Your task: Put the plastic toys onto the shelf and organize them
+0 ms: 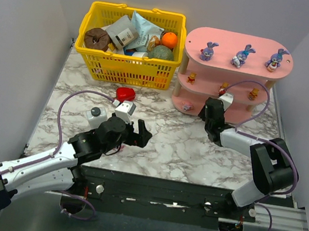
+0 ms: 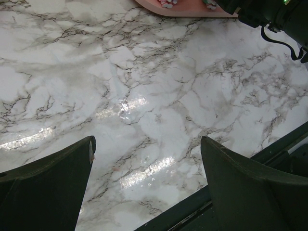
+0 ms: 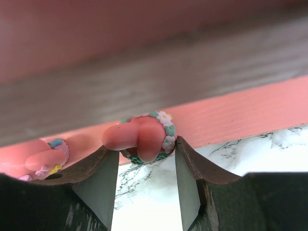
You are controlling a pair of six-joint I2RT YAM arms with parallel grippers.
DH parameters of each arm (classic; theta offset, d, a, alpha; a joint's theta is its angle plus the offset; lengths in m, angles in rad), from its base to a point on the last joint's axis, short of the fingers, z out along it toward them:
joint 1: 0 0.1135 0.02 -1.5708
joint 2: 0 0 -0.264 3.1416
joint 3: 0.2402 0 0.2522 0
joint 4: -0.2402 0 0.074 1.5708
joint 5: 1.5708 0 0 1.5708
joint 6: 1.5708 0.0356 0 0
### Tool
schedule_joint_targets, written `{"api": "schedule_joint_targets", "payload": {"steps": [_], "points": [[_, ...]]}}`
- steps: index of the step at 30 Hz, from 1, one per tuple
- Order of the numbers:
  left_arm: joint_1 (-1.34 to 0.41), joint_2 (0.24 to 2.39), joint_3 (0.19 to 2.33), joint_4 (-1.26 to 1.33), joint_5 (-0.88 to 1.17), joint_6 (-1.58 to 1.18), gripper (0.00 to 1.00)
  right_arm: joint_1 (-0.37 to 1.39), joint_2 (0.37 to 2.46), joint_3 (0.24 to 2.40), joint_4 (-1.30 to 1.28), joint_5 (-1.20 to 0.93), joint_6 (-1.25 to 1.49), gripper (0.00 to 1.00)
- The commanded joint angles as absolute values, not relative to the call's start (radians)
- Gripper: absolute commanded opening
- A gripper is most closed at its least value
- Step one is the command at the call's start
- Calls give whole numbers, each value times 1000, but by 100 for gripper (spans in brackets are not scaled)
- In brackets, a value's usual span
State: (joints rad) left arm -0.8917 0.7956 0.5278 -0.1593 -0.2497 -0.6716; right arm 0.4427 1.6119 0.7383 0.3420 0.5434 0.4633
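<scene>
The right gripper should open now: the pink toy is just above the flat bottom board, so it would rest there, clear of the pink-white toy.
The pink three-tier shelf [image 1: 254, 49] stands at the back right. Three purple bunnies [image 1: 241, 56] line its top board and three orange toys [image 1: 224, 87] sit on the middle one. One pink-white toy [image 1: 187, 105] stands on the bottom board. My right gripper [image 1: 211, 112] reaches under the middle board, shut on another pink toy [image 3: 142, 134] with a flower ring, held just above the bottom board [image 3: 240, 118]. A further pink toy [image 3: 41, 159] shows at the left. My left gripper [image 2: 147, 144] hovers open over bare marble.
A yellow basket [image 1: 127, 71] full of packets and balls stands at the back left. In front of it lie a red bell pepper [image 1: 125, 94] and a white bottle [image 1: 95, 113] with a dark cap. The right arm [image 2: 274, 19] shows near the shelf edge [image 2: 192, 12].
</scene>
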Motion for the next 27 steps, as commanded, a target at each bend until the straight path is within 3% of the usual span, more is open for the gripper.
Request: {"api": "schedule_joint_targets", "payload": {"steps": [1,13,21,27], "points": [[-891,781,529,-161,-272,-669,99,436,1626,769,334,591,477,45],[-891,781,529,-163,-272,-669,99,434,1592,738,356,548,466,76],[-891,776,528,-160,-270,-672,99,436,1487,675,365,486,482,82],[-891,758,528,-164,-262,-676,99,434,1355,586,302,318,544,85]]}}
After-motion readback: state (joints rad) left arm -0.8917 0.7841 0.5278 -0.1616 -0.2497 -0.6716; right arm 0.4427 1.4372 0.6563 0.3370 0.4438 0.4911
